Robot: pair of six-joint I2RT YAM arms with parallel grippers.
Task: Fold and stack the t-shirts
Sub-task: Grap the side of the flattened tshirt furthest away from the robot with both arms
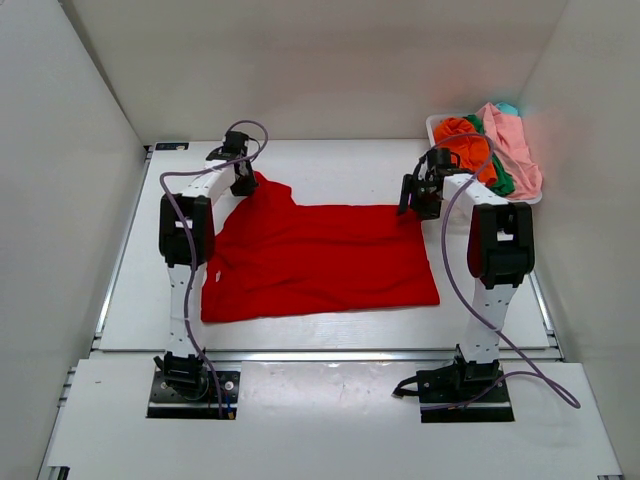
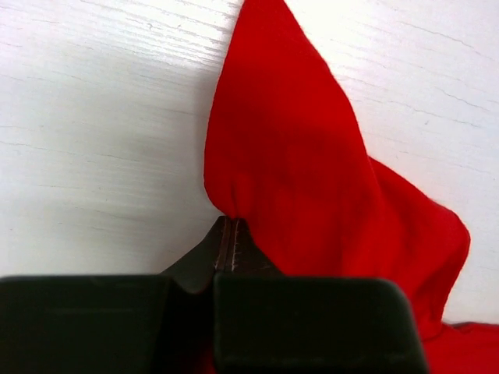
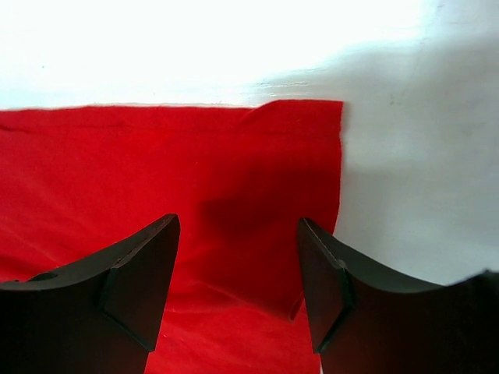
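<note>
My right gripper grabs the red t-shirt's far corner (image 1: 414,211) (image 3: 318,125) on the basket side next, so that both grippers fold the t-shirt's far edge over.
A bright red t-shirt (image 1: 320,258) lies spread flat on the white table. My left gripper (image 1: 243,180) is shut on a pinch of the shirt's far left sleeve part (image 2: 281,156), which stands up in a peak over the table. My right gripper (image 1: 412,200) is open and hovers just above the shirt's far right corner (image 3: 304,132), holding nothing. Orange (image 1: 462,138), green (image 1: 500,180), pale pink (image 1: 512,140) and teal (image 1: 507,107) shirts are heaped in the basket at the far right.
A white plastic basket (image 1: 436,122) stands at the table's far right corner. White walls close in the left, back and right sides. Bare white table surface (image 1: 340,175) lies beyond the red shirt.
</note>
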